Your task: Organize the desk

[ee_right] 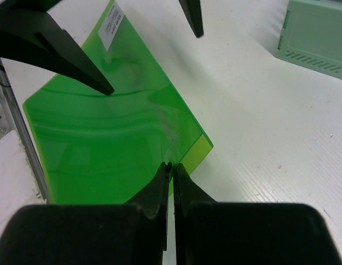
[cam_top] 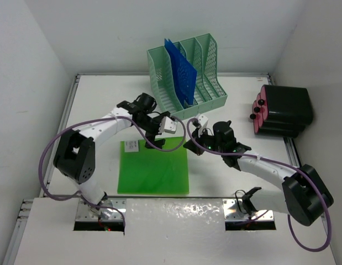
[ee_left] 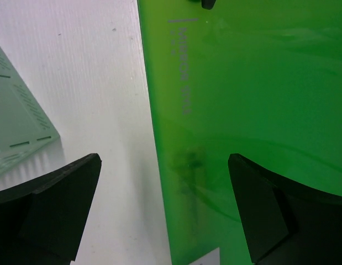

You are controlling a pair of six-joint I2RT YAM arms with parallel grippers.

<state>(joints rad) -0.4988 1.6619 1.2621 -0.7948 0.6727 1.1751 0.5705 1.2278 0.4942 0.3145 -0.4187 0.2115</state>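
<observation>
My left gripper grabs the green folder (cam_top: 153,168) by the middle of its far edge (cam_top: 154,139) next, since the opposite edge then stays free to enter the rack.
A translucent green folder (cam_top: 153,168) lies on the white desk (cam_top: 93,99) in front of both arms, its far edge lifted. My left gripper (cam_top: 155,144) hangs open over the folder's far edge. In the left wrist view that edge (ee_left: 159,165) runs between the two black fingers (ee_left: 66,193), with nothing held in my left gripper (ee_left: 165,187). My right gripper (cam_top: 191,147) is at the folder's far right corner. In the right wrist view my right gripper (ee_right: 172,165) is shut on the green folder (ee_right: 104,138), pinching its cover by the corner.
A mint-green file rack (cam_top: 187,72) stands at the back with a blue folder (cam_top: 179,69) upright in a slot; its base shows in the wrist views (ee_left: 16,127) (ee_right: 317,27). A black case with red ends (cam_top: 281,110) sits at the right edge.
</observation>
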